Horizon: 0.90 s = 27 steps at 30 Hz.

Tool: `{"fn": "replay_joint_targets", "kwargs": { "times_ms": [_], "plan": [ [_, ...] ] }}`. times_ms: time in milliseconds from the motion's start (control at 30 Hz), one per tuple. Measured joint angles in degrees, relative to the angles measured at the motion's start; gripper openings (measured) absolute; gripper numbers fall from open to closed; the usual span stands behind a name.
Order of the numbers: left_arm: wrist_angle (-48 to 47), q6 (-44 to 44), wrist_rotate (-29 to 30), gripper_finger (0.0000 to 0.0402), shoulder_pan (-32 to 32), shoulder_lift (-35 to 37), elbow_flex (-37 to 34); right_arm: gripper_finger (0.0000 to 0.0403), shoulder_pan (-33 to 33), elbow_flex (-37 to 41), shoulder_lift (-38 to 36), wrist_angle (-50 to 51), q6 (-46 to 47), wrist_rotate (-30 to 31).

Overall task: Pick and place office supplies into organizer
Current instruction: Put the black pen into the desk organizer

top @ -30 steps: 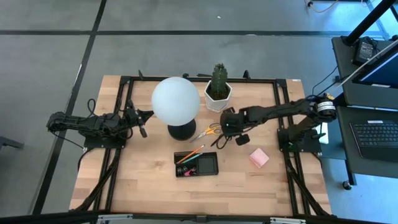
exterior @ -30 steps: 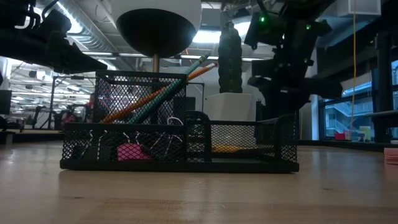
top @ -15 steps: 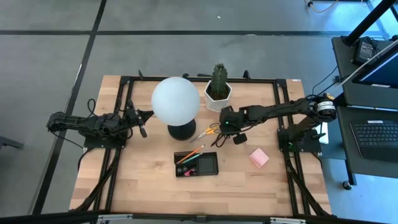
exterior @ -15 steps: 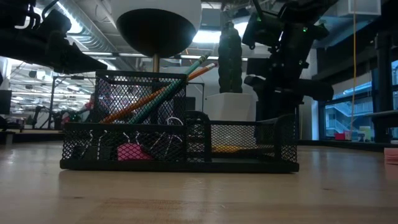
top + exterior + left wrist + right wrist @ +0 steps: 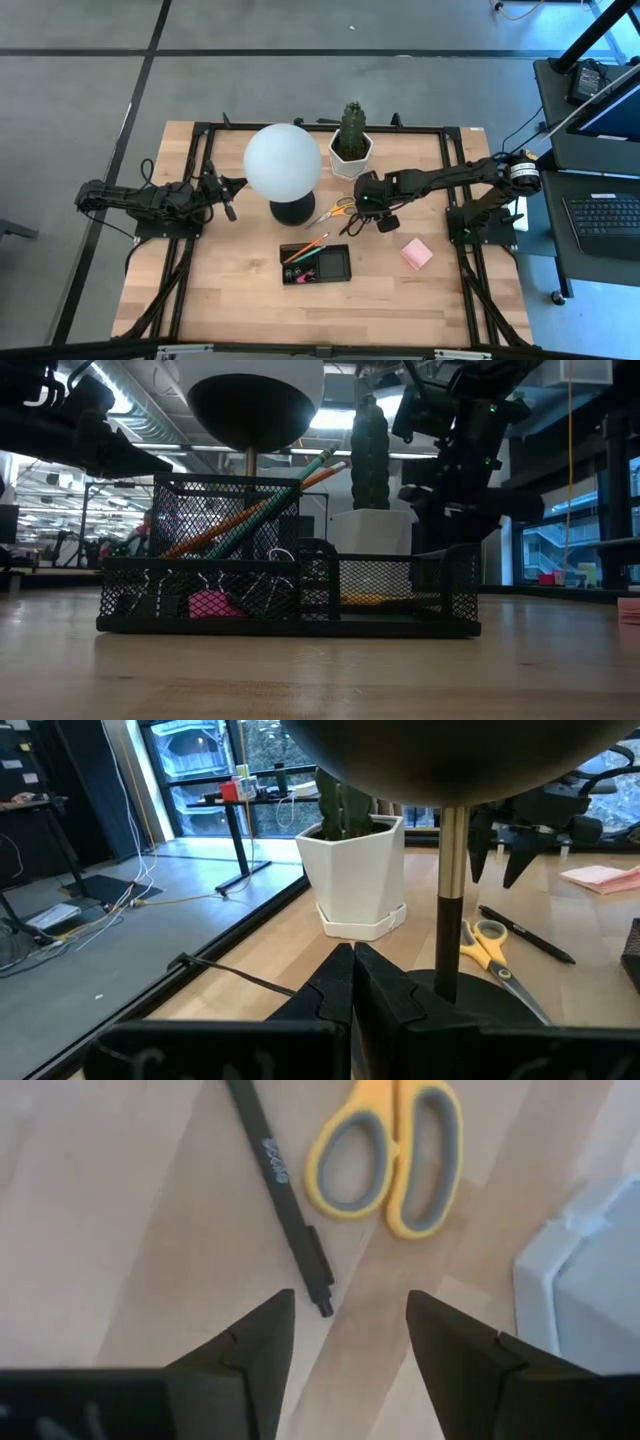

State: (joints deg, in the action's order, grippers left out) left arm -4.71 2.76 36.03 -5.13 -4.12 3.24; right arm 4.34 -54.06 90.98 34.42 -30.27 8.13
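Observation:
Next, my right gripper grabs the black pen by its clip end (image 5: 316, 1270) to put the pen away.
My right gripper (image 5: 345, 1330) hangs open, pointing steeply down over a black pen (image 5: 285, 1190) that lies flat on the table; the pen's tip lies between the two fingers but below them. Yellow-handled scissors (image 5: 395, 1155) lie flat just beyond the pen. In the high view my right gripper (image 5: 368, 207) stands beside the scissors (image 5: 337, 210), behind the black mesh organizer (image 5: 349, 262). The organizer (image 5: 400, 595) holds orange and green pencils (image 5: 260, 510) leaning in its tall section, and binder clips, one of them pink. My left gripper (image 5: 351, 975) waits shut at the table's left.
A white globe lamp (image 5: 283, 162) on a round black base (image 5: 293, 211) stands left of the scissors. A cactus in a white pot (image 5: 351, 152) stands just behind my right gripper. A pink sticky-note pad (image 5: 416, 254) lies on the table to the right of the organizer.
My right gripper has spread its fingers wider while hanging in place above the pen. The pen, scissors and organizer have kept still.

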Motion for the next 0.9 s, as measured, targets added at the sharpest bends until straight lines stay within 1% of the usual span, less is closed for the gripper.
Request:
{"fn": "replay_joint_targets", "kwargs": {
  "times_ms": [167, 267, 400, 567, 667, 900],
  "plan": [
    [0.00, 0.03, 0.01, 0.0004, -0.01, -0.02, 0.00, 0.0197, 0.44, 0.00, 1.36, -0.94, -3.13, -3.26],
    [0.00, 0.03, 0.00, 0.0004, 0.00, 0.00, 0.00, 0.0197, 0.43, 0.00, 3.79, -1.19, -5.76, -3.43],
    [-0.02, 0.03, 0.00, 0.0004, 0.01, -0.01, 0.00, 0.0197, 0.60, 0.00, 7.20, -1.87, -6.20, -3.25],
    [-0.01, 0.03, 0.00, 0.0004, -0.01, -0.01, 0.00, 0.0196, 1.78, -0.11, 8.63, -1.87, -6.22, -2.98],
    [0.00, 0.03, 0.00, 0.0004, 0.01, 0.00, 0.00, 0.0186, 2.81, -0.11, 8.67, -1.74, -6.18, -4.04],
    [0.00, 0.01, 0.01, 0.0004, -0.01, -0.02, 0.00, 0.0144, 3.65, -0.09, 8.74, -1.48, -6.55, -6.52]
  ]
}}
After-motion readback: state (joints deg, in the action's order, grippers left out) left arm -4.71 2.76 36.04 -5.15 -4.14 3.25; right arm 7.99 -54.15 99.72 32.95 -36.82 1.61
